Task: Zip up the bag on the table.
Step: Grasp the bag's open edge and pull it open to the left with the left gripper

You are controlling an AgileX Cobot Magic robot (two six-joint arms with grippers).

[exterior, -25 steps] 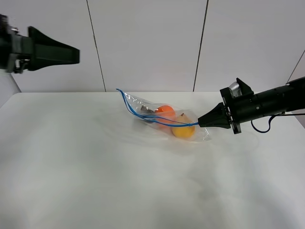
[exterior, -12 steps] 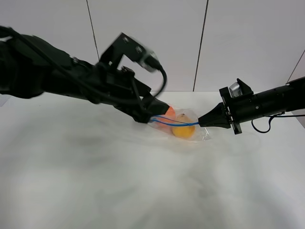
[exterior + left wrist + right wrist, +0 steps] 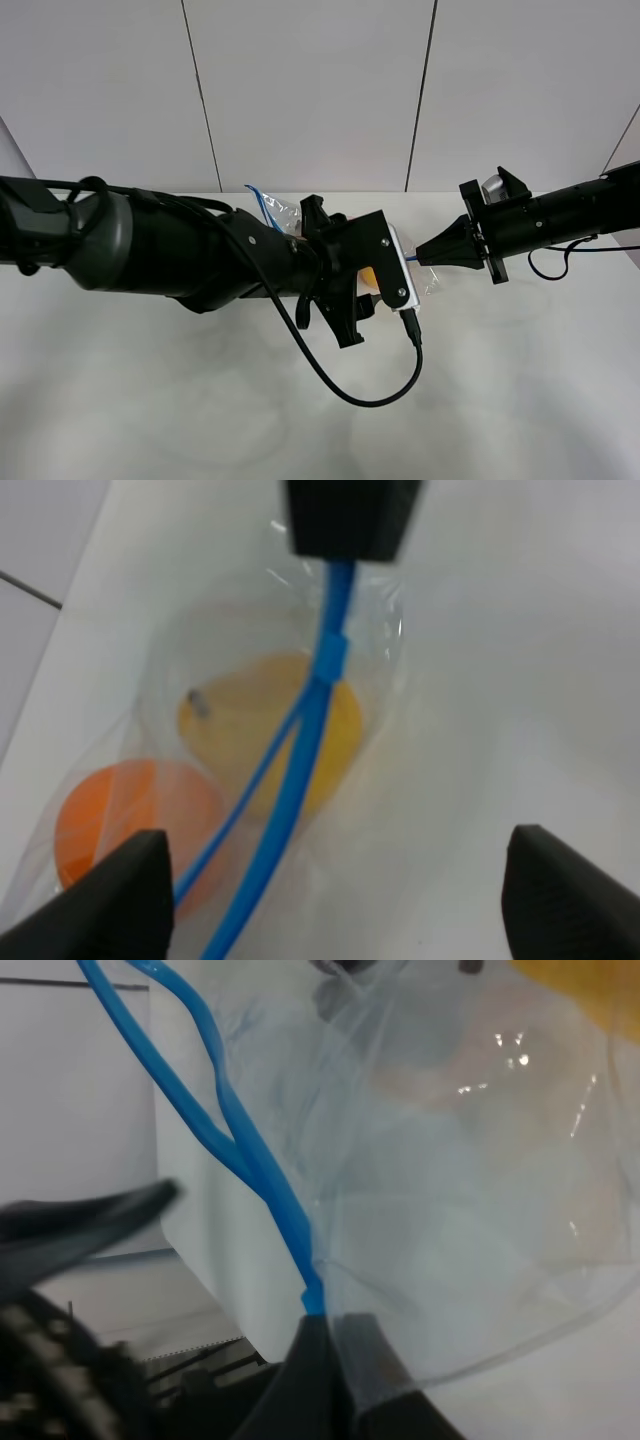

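Note:
I need to move my left gripper about 6 cm toward my right gripper, to the slider, before I close on the blue zip slider. It isn't time to close yet, because both my fingers are around the blue zip strip, short of the slider.
The clear bag (image 3: 428,281) lies on the white table (image 3: 150,400), mostly hidden under my left arm (image 3: 250,260). Its blue zip strip (image 3: 258,205) sticks out at the far left end. My right gripper (image 3: 424,256) is shut on the strip's right end, as the right wrist view (image 3: 305,1300) shows. My left gripper (image 3: 340,900) is open just above the bag, one finger (image 3: 120,900) on each side of the blue strip (image 3: 300,770). A yellow pear (image 3: 255,730) and an orange (image 3: 125,815) show through the plastic. The dark purple vegetable partly shows at the top of the right wrist view.
The left arm's cable (image 3: 350,390) loops over the table in front of the bag. A panelled white wall (image 3: 320,90) stands behind the table. The right arm (image 3: 560,220) comes in from the right edge.
My left arm has swung in from the far left and come down over the bag, now straddling the zip strip. My right gripper has kept its hold and place.

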